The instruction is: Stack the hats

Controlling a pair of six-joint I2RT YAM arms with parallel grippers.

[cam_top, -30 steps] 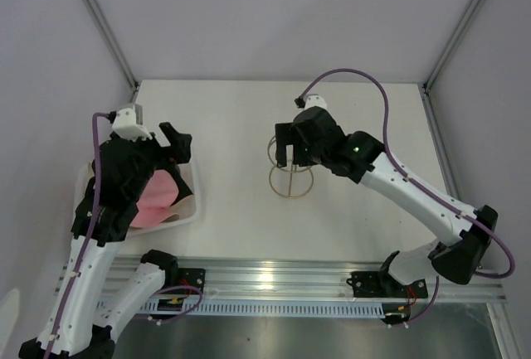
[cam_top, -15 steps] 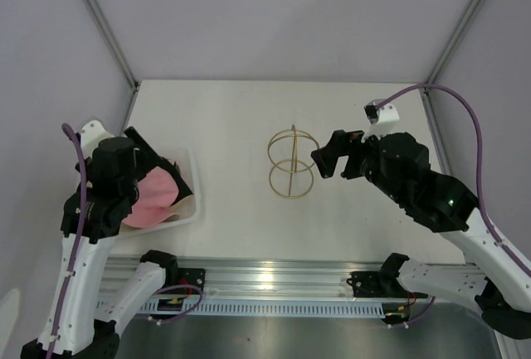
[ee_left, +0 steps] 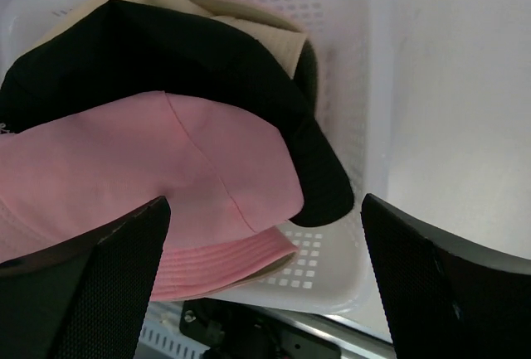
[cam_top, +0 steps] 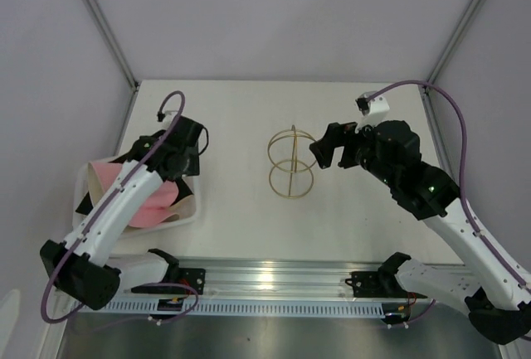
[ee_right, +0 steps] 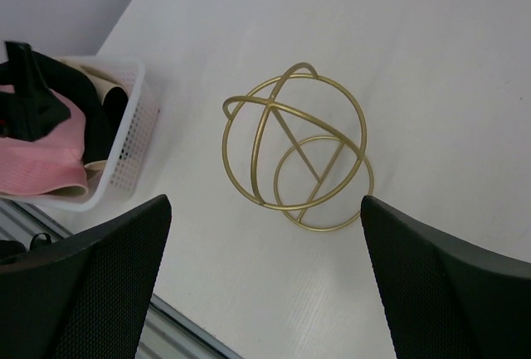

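Note:
Next, my left gripper grabs the pink hat by its top near the seam, which leaves the hat's edge free to stack the hat over the gold stand.
Three hats lie piled in a white basket at the table's left. The pink hat is on top and also shows in the top view. The black hat lies under it, and the beige hat is lowest, at the far side. My left gripper is open and empty, hovering above the basket's right end. My right gripper is open and empty, to the right of the gold stand.
A gold wire sphere stand stands on the white table near the middle. The basket's rim sits by the table's near left edge. A metal rail runs along the front. Grey walls close in the sides.
My left gripper has come down over the basket's right end. My right gripper pulled back from above the stand to its right, then held nearly still.

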